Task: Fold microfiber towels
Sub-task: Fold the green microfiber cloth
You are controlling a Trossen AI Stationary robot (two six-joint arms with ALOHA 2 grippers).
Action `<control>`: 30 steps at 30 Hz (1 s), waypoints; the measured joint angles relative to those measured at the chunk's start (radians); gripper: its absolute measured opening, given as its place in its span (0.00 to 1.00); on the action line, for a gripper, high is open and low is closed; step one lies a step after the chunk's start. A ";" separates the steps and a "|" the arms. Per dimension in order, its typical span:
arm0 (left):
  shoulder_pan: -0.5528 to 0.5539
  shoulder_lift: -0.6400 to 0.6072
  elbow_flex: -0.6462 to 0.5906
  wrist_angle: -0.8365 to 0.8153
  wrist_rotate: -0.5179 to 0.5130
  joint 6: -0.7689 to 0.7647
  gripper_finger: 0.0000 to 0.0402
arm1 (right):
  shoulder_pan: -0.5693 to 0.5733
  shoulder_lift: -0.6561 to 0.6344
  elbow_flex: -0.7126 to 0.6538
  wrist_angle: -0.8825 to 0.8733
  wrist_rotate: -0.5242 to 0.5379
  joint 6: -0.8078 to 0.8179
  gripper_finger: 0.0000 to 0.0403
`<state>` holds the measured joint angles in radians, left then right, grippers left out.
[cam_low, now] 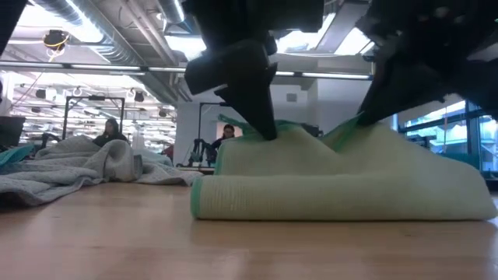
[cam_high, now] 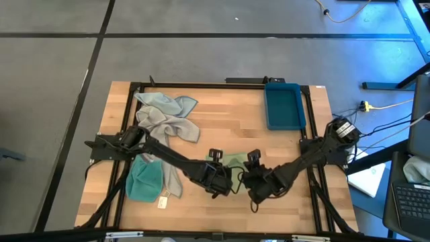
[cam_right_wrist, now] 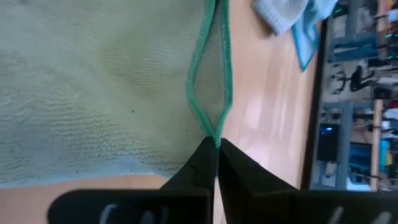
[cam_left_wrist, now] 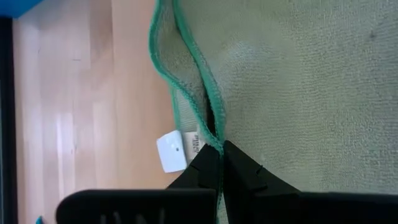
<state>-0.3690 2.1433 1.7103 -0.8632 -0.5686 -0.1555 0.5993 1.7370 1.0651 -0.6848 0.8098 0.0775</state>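
The towel's pinched edge (cam_left_wrist: 217,118) stops short of the lower hem (cam_left_wrist: 175,109) beside the tag, so I need to move the towel's edge about 9 cm across, toward the end of the table with the blue bin, and about 3 cm down before my left gripper releases it.
A pale green microfiber towel (cam_low: 342,183) with a darker green hem lies doubled over near the table's front middle, its rounded fold (cam_low: 204,198) on the wood. In the high view only a strip of the towel (cam_high: 234,160) shows between the two arms. My left gripper (cam_left_wrist: 222,152) is shut on its upper edge, on the side toward the table's left. My right gripper (cam_right_wrist: 216,146) is shut on the same edge farther right. In the low view, both grippers (cam_low: 268,132) (cam_low: 366,117) slant down onto the towel's raised top. My left gripper pinches the towel's green-hemmed edge (cam_left_wrist: 213,130) between its fingertips, beside a small white tag (cam_left_wrist: 177,149). Two hemmed layers run together into the pinch. The fingers slant down from above. The held edge is raised; the rest of the towel lies on the table. My right gripper pinches the hemmed edge (cam_right_wrist: 216,135) at its fingertips, where two hem lines meet in a point. It slants down from above and from the right. The edge stands up as a small peak (cam_low: 354,124), with the towel's body resting on the table.
A loose heap of grey and pale blue towels (cam_high: 164,114) lies at the far left. A teal towel (cam_high: 144,181) lies at the near left. A blue plastic tray (cam_high: 283,106) stands at the far right. People show in the room behind the table.
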 joint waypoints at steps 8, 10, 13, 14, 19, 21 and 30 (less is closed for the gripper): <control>0.034 0.000 -0.028 -0.014 0.003 -0.002 0.00 | -0.064 0.000 -0.072 0.075 -0.018 -0.008 0.03; 0.044 0.000 -0.056 -0.016 0.003 -0.014 0.00 | -0.075 0.000 -0.089 0.102 -0.018 -0.010 0.03; 0.058 0.000 -0.097 -0.014 0.004 -0.036 0.00 | -0.091 0.000 -0.110 0.148 -0.018 -0.036 0.03; 0.061 0.000 -0.112 -0.011 0.005 -0.042 0.00 | -0.096 0.000 -0.115 0.167 -0.018 -0.052 0.03; 0.077 0.000 -0.155 0.017 0.006 -0.045 0.00 | -0.123 0.000 -0.131 0.233 -0.028 -0.108 0.03; 0.083 0.000 -0.158 0.029 0.006 -0.041 0.00 | -0.134 0.000 -0.136 0.241 -0.040 -0.112 0.03; 0.109 0.000 -0.158 0.069 -0.013 0.009 0.00 | -0.152 0.000 -0.137 0.188 -0.051 -0.095 0.03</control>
<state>-0.2596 2.1433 1.5520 -0.7944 -0.5817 -0.1467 0.4469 1.7374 0.9283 -0.4963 0.7586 -0.0173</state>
